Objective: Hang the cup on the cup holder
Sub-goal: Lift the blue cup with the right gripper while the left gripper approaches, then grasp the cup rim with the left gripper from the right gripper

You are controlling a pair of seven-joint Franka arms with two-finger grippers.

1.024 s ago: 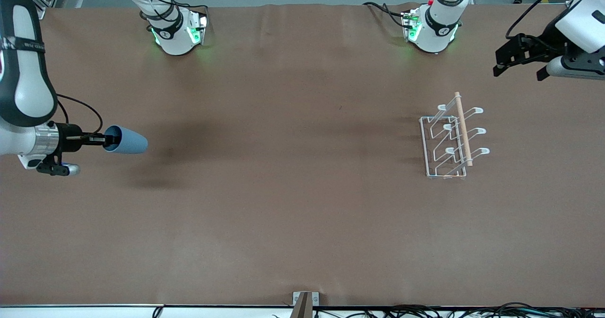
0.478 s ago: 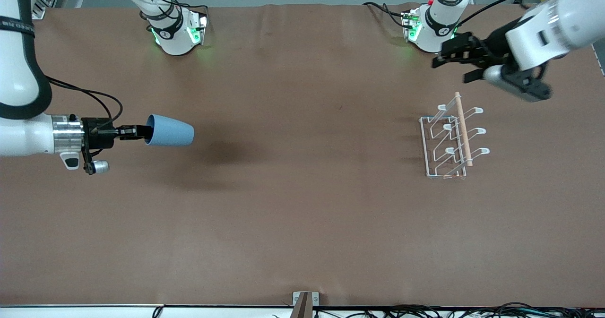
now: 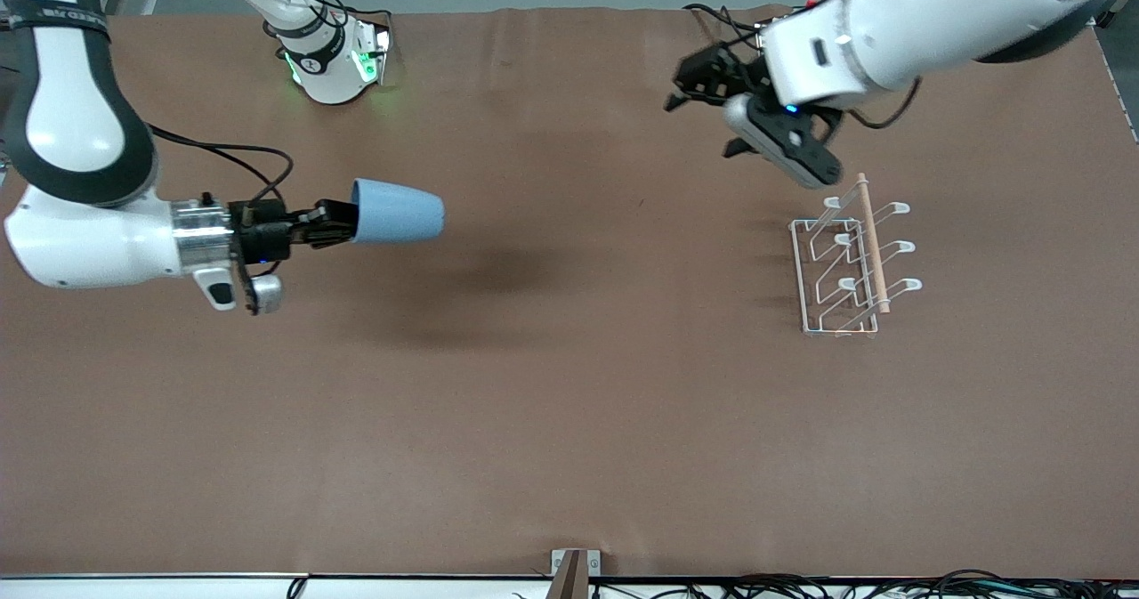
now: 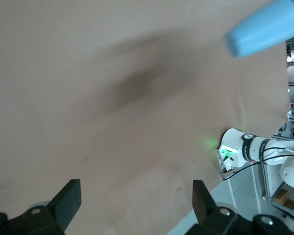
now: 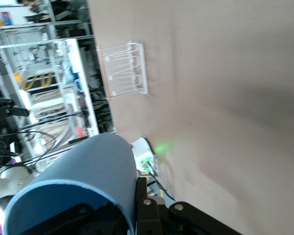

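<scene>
My left gripper will grab the cup by its closed bottom end next. That leaves the cup's opening free to slide onto the holder.
The light-blue cup (image 3: 398, 212) hangs sideways over the table toward the right arm's end, its mouth facing the right gripper (image 3: 343, 222). That gripper is shut on the cup's rim, one finger inside and one outside. The right wrist view shows the cup (image 5: 83, 181) close up in the right gripper (image 5: 135, 205), with the cup holder (image 5: 123, 71) far off. The white wire cup holder (image 3: 850, 265), wooden rod on top, stands toward the left arm's end. My left gripper (image 3: 703, 123) is open and empty over bare table beside the holder. In the left wrist view the left gripper (image 4: 136, 203) faces the cup (image 4: 264, 27).
A brown sheet (image 3: 569, 403) covers the whole table. The right arm's base (image 3: 334, 60) glows green at the table's robot edge. A small metal bracket (image 3: 569, 568) and cables lie at the edge nearest the front camera.
The right arm has carried the cup toward the middle of the table. The left arm has swung in from the table's end to a spot beside the cup holder, still open.
</scene>
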